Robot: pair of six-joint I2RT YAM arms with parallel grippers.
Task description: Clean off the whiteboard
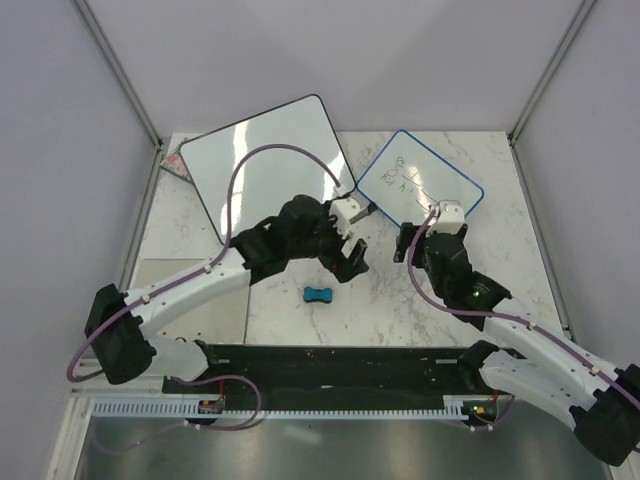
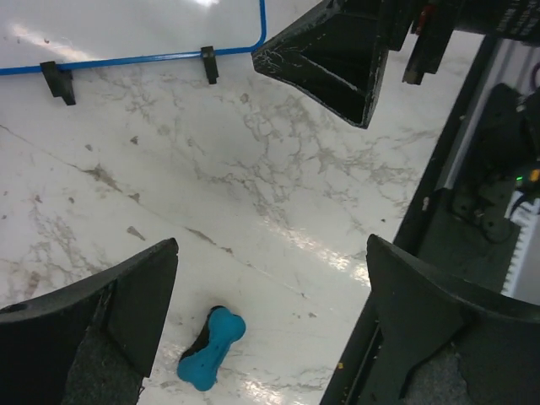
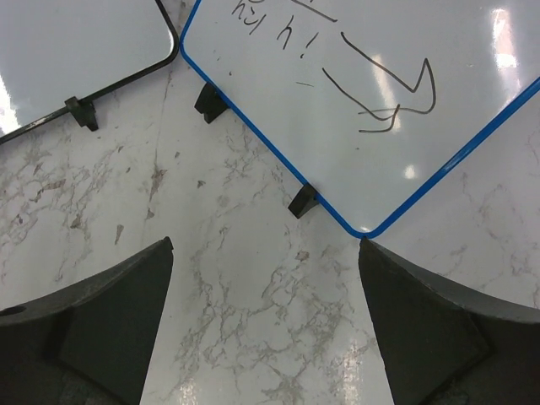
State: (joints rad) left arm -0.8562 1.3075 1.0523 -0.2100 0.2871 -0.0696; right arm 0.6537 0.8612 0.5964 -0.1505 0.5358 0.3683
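I need to erase with the dark bottom of the eraser, so my left gripper needs to grab the blue bone-shaped eraser across its narrow middle and leave that bottom free.
The blue-framed whiteboard lies at the back right of the table with dark scribbles on it. It also shows in the right wrist view and its lower edge in the left wrist view. A blue bone-shaped eraser lies on the marble in front of the arms, also seen in the left wrist view. My left gripper is open and empty, above and just behind the eraser. My right gripper is open and empty, just in front of the whiteboard's near corner.
A larger black-framed whiteboard lies at the back left, its corner in the right wrist view. A grey pad lies at the left. A black rail runs along the near edge.
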